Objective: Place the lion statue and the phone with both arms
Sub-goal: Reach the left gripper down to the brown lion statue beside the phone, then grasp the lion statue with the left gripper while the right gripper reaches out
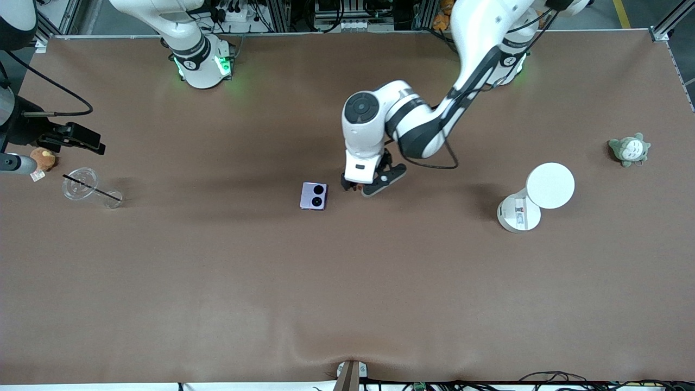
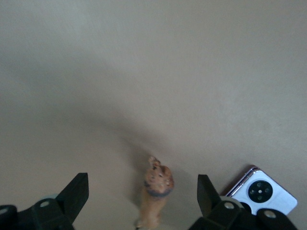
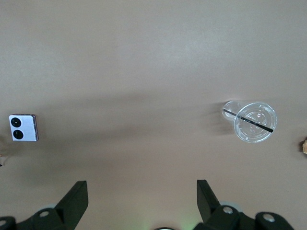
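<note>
The lion statue needs to be placed along with the phone (image 2: 266,191), so I should next use my left gripper to grab the statue by its head (image 2: 159,180).
The lion statue (image 2: 156,194), tiny and reddish-brown, stands on the brown table between the open fingers of my left gripper (image 2: 143,184), which touch nothing. From the front the left gripper (image 1: 369,184) sits low over the table's middle and hides nearly all of the statue. The lavender phone (image 1: 314,195) lies flat beside it, toward the right arm's end, lenses up; it also shows as the phone (image 2: 261,191) and the phone (image 3: 23,127). My right gripper (image 3: 142,191) hangs open and empty high above the table, near the right arm's end, where the right gripper (image 1: 79,138) shows.
A clear plastic cup (image 1: 89,187) with a black straw lies toward the right arm's end, a round brown plush (image 1: 43,158) beside it. A white round-topped stand (image 1: 535,198) and a grey-green plush (image 1: 630,149) sit toward the left arm's end.
</note>
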`<move>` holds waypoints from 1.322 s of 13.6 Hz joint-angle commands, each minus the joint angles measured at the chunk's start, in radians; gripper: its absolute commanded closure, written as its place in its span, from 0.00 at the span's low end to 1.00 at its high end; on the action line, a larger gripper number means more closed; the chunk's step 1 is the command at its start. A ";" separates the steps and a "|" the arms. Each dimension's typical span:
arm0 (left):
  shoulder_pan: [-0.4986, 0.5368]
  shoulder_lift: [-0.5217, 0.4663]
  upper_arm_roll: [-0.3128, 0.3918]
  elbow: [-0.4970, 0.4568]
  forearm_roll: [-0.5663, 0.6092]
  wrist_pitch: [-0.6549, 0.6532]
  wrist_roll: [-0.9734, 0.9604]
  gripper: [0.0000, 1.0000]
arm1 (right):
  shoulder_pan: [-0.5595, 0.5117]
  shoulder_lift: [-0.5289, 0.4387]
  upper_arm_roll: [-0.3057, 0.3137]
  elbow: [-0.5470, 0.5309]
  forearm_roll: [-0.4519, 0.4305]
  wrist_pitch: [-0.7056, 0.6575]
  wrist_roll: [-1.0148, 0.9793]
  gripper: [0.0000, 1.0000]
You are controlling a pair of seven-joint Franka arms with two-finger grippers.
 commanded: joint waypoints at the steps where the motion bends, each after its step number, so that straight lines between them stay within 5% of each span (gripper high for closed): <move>1: -0.036 0.072 0.014 0.035 0.024 0.059 -0.094 0.05 | -0.003 -0.005 0.000 -0.005 0.007 -0.002 0.002 0.00; 4: -0.041 0.086 0.015 0.033 0.026 0.067 -0.099 0.49 | -0.004 0.007 0.000 -0.006 0.007 -0.002 0.002 0.00; 5: -0.041 0.085 0.015 0.032 0.035 0.067 -0.094 0.80 | -0.001 0.007 0.000 -0.008 0.007 -0.003 0.002 0.00; 6: -0.035 0.083 0.015 0.030 0.059 0.065 -0.093 1.00 | 0.003 0.009 0.000 -0.010 0.008 -0.003 0.005 0.00; 12: 0.074 -0.015 0.011 0.015 0.130 -0.039 0.209 1.00 | 0.066 0.030 0.003 -0.043 0.050 -0.006 0.009 0.00; 18: 0.310 -0.122 -0.020 -0.086 0.115 -0.065 0.741 1.00 | 0.276 0.138 0.003 -0.056 0.050 -0.005 0.207 0.00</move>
